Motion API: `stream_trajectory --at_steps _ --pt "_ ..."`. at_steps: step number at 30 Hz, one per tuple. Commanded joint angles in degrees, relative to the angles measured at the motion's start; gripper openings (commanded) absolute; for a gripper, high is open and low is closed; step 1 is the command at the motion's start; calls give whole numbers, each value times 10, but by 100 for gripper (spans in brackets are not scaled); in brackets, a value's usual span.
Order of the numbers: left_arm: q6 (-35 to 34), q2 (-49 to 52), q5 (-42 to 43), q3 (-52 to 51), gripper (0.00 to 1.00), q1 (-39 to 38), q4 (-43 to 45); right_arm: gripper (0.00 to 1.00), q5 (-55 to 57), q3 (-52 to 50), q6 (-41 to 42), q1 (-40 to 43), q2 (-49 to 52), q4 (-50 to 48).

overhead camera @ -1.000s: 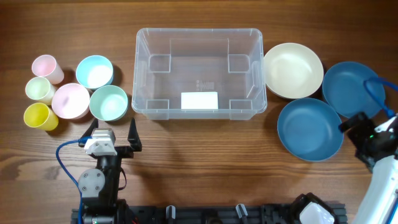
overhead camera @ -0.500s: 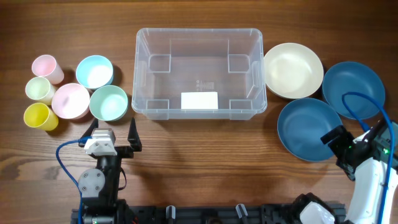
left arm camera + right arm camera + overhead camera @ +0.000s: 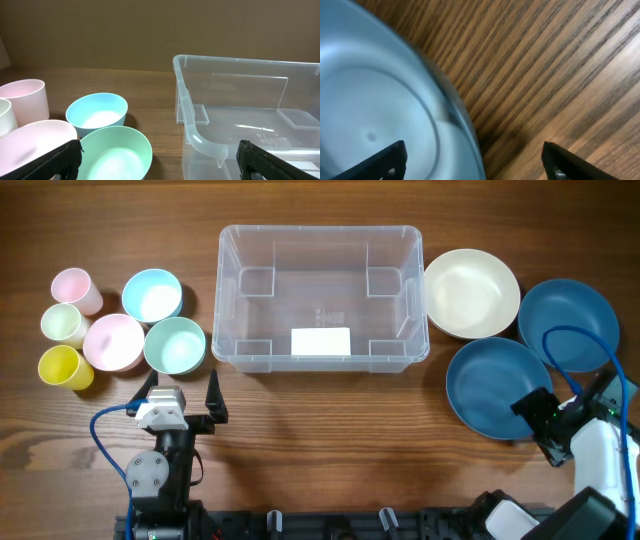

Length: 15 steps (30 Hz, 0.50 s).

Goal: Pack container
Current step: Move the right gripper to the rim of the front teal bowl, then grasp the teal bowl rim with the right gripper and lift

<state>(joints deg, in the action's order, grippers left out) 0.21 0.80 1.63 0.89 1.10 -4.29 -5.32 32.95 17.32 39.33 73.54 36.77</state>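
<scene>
My right fingers reach down past its rim (image 3: 523, 437), one inside and one over the tabletop. My right gripper is ready to close on the nearer dark blue bowl (image 3: 495, 387).
The clear container (image 3: 222, 300) stands empty at the table's middle back, with a white label inside; its near left corner shows in the left wrist view (image 3: 200, 137). My left gripper (image 3: 182, 380) is open and empty, in front of the mint green bowl (image 3: 174, 345), apart from it. In the left wrist view the left gripper (image 3: 160, 162) spans the gap between the mint green bowl (image 3: 115, 152) and the container. My right gripper (image 3: 541, 426) is open at the lower right rim of the nearer dark blue bowl (image 3: 495, 387). In the right wrist view the right gripper (image 3: 475, 165) has that bowl's rim (image 3: 465, 130) between its fingers.
A cream bowl (image 3: 471, 292) and a second dark blue bowl (image 3: 567, 323) lie right of the container. Left of it are a light blue bowl (image 3: 152, 294), a pink bowl (image 3: 113, 341), and pink (image 3: 75, 288), pale green (image 3: 63, 324) and yellow (image 3: 64, 367) cups.
My right arm has come down towards the table, bringing its open gripper to the nearer blue bowl's rim. The left arm has not moved.
</scene>
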Motion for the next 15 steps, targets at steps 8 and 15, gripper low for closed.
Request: stream_trajectory --at_steps 8,15 --pt "11 -3 5 -6 100 -3 1 45 -3 -5 8 3 21 -8" --pt "11 -3 5 -6 100 -3 1 23 -7 -4 8 3 21 -9"
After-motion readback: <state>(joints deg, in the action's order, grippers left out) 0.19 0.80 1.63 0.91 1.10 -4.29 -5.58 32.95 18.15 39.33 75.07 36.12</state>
